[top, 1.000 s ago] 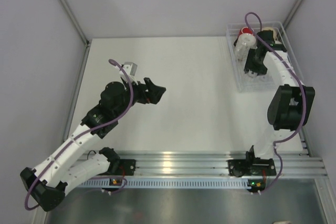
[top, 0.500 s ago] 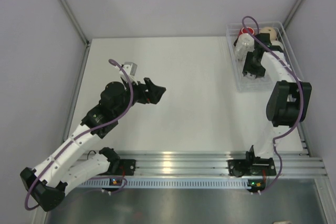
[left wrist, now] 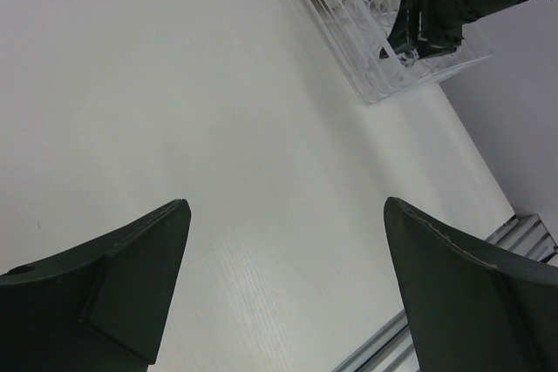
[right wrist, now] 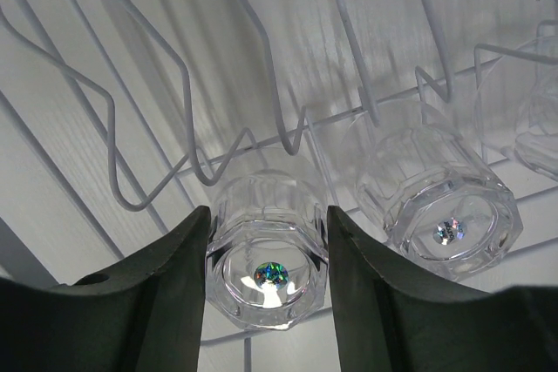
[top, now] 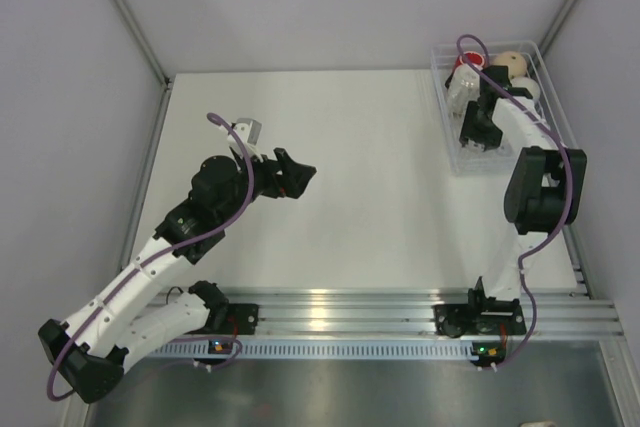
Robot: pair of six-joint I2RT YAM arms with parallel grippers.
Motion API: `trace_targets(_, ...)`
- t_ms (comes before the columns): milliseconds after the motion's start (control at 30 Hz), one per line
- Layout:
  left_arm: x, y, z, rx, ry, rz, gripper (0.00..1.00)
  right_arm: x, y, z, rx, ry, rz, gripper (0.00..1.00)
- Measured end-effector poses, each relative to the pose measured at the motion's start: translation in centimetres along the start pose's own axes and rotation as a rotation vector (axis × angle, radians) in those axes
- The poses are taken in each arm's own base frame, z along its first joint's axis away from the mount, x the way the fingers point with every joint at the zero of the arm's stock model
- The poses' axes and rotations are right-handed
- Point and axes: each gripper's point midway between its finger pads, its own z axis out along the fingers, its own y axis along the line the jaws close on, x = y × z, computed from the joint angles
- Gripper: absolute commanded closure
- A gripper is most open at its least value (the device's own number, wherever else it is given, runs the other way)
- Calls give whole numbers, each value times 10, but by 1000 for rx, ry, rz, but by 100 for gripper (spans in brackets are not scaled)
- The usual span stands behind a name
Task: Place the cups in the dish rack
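Observation:
The right gripper should open now, because the tumbler sits base up, low between the rack's wires, and would land beside the second tumbler.
Inside the white wire dish rack (top: 444,117) at the far right, my right gripper (top: 471,139) is shut on a clear glass tumbler. In the right wrist view this tumbler (right wrist: 266,254) sits between both fingers of the gripper (right wrist: 266,246), base toward the camera, just above the rack's wires (right wrist: 148,67). A second clear tumbler (right wrist: 445,206) stands beside it, base up. A red cup (top: 466,60), a beige mug (top: 512,62) and another glass (top: 458,89) fill the rack's far end. My left gripper (top: 300,175) hangs open over bare table, holding nothing.
The rack (left wrist: 366,84) lies close to the right wall and the table's far right corner. In the left wrist view the right gripper (left wrist: 427,28) is seen inside it. An aluminium rail (top: 400,312) runs along the near edge. Grey walls enclose the table.
The right arm has moved down a little inside the rack with the tumbler still between its fingers. The left arm has not moved.

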Motion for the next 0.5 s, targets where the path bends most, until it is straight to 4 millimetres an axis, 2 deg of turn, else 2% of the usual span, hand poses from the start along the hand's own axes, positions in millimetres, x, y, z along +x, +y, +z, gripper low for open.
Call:
trace_targets(67,0,0,0,0,0,0,2,-1,0,0,3,-6,2,80)
trace_targets(300,0,0,0,0,0,0,2,-5,-1,3,9,-28,7,62)
trace_targets(500,-1,-1,-1,2,-5,0,2,-8,-2,4,16,-43,9,51)
